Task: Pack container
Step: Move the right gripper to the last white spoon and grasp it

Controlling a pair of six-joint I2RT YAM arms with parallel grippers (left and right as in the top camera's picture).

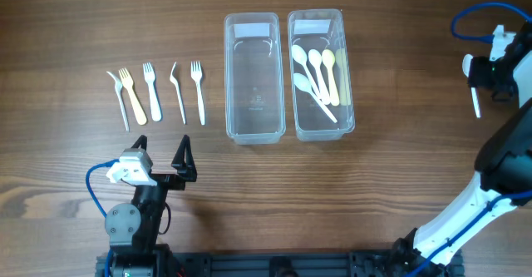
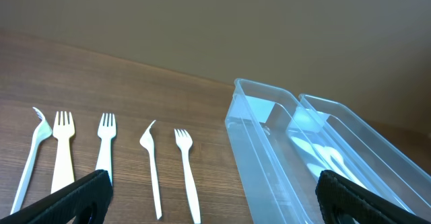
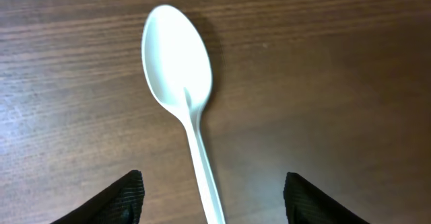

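Observation:
My right gripper lowers, before it closes on the white spoon's handle (image 1: 475, 91) (image 3: 205, 179). The handle lies below the gripper's open fingers, so closing now would miss.
Several white and cream plastic forks (image 1: 152, 91) lie in a row on the table at the left; they also show in the left wrist view (image 2: 108, 150). An empty clear container (image 1: 252, 17) stands beside a second clear container (image 1: 316, 13) that holds several spoons (image 1: 314, 73). My left gripper (image 1: 162, 150) is open and empty, in front of the forks (image 2: 215, 204). A white spoon (image 1: 475, 102) lies on the table at the far right. My right gripper (image 1: 480, 73) is open just above it, fingers on either side of its handle (image 3: 212, 197), with the spoon's bowl (image 3: 176, 56) ahead.
Both containers (image 2: 269, 136) stand side by side at the middle back of the wooden table. The right arm's blue cable (image 1: 482, 15) loops at the far right edge.

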